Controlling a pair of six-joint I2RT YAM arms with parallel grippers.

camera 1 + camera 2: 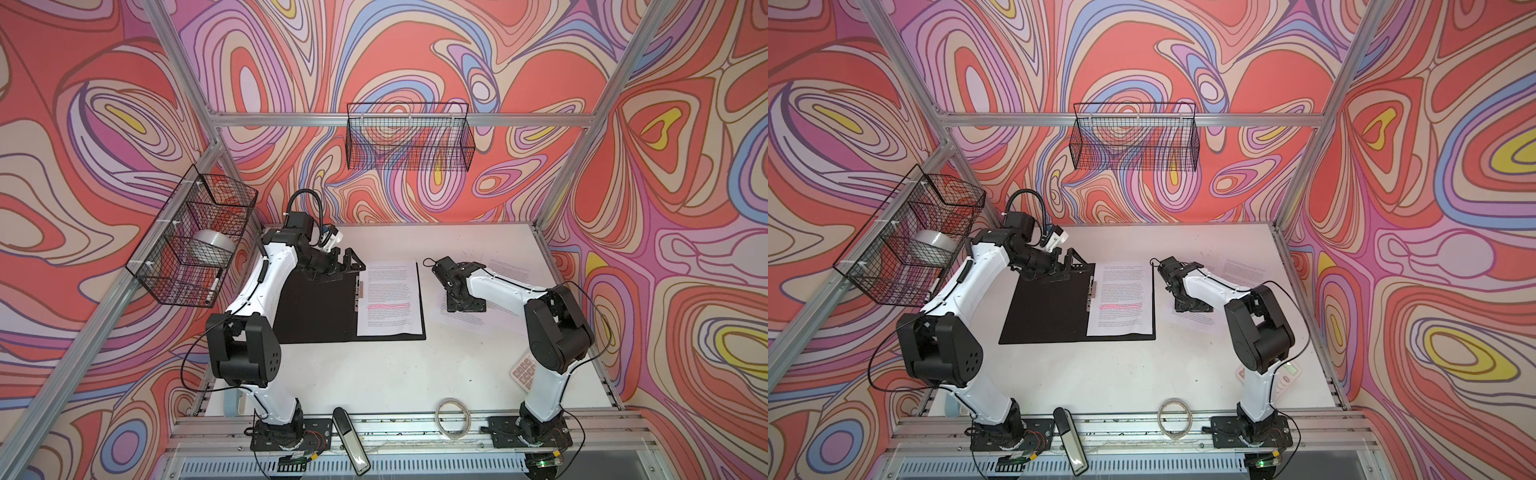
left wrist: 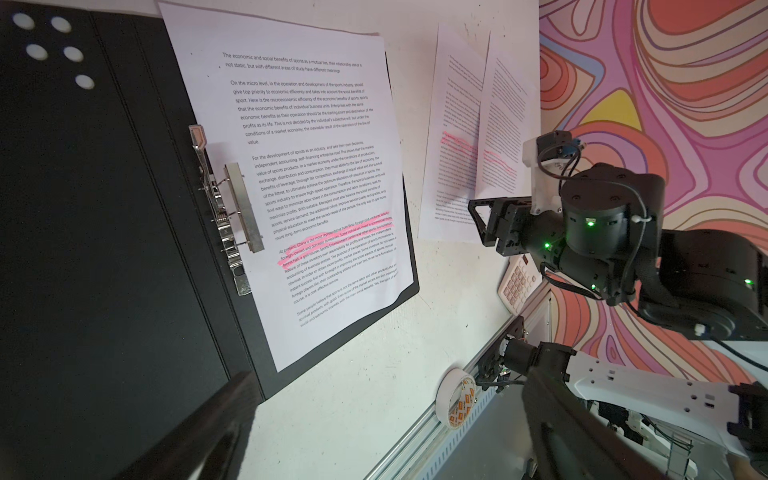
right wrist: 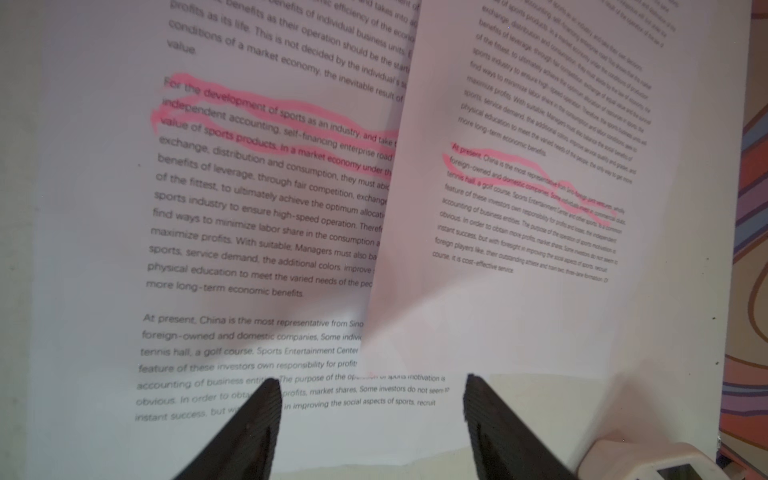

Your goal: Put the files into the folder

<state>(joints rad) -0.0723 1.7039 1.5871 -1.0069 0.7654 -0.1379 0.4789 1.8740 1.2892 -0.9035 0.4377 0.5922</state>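
My right gripper grabs the overlying file's near corner on the folder-facing edge next, to draw it into the folder (image 1: 320, 307).
The folder (image 1: 320, 307) lies open on the table, black inside, with its metal spine clip (image 2: 224, 208) standing up. One of the files (image 1: 390, 299), with a pink highlighted line, rests flat on its right half. Two more files (image 3: 257, 208) (image 3: 540, 187) overlap on the table to the right, seen in both top views. My left gripper (image 1: 353, 264) hovers open at the folder's far edge, holding nothing. My right gripper (image 3: 370, 399) is open just above the near edge of those two overlapping sheets, with nothing between its fingers (image 3: 266, 403).
A white calculator (image 1: 524, 370) lies under the right arm. A tape roll (image 1: 453, 417) and a black stapler-like object (image 1: 351, 440) sit on the front rail. Wire baskets hang on the back wall (image 1: 409, 137) and the left wall (image 1: 195, 237).
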